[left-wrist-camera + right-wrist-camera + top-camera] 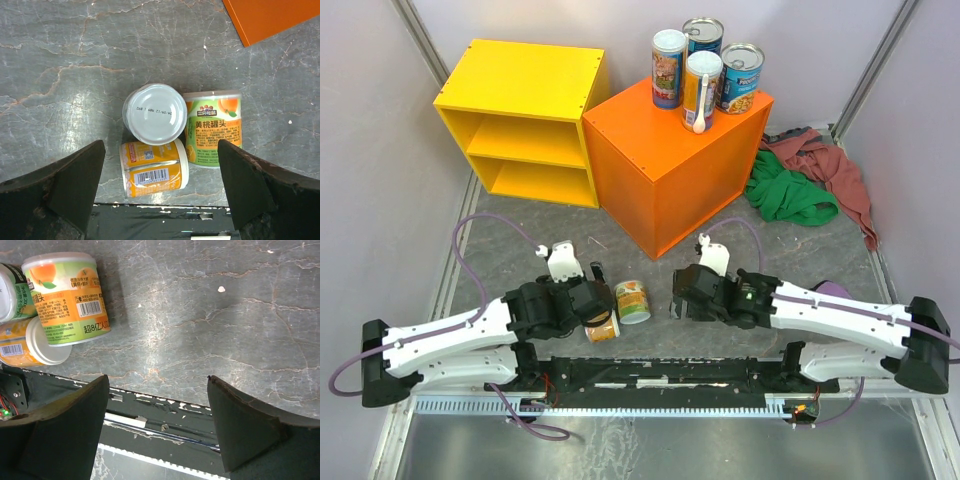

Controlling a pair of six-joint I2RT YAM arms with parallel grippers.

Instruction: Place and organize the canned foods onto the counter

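Observation:
I should next use my left gripper to grip the white-topped can by the sides near its printed end (155, 114). Then it can hand my right gripper the free opposite end.
Several cans stand upright on the orange counter (670, 165): a blue one (667, 68), one behind it (703, 34), an orange-yellow one (702, 88) and a blue one (741, 77). Three more cans sit together on the table. A green-and-orange can (214, 129) (67, 297) (633, 300) lies on its side. An orange-yellow can (154, 168) (30, 347) (603, 328) also lies on its side. A white-topped can (155, 114) is seen end-on. My left gripper (160, 192) (598, 303) hovers open above this cluster. My right gripper (157, 425) (678, 292) is open and empty to the cluster's right.
A yellow open-fronted shelf unit (520, 120) stands left of the counter. Green cloth (790, 195) and red cloth (830, 165) lie at the counter's right. A white spoon-like piece (700, 122) is attached to the side of the orange-yellow can on the counter. A black rail (650, 375) runs along the near table edge.

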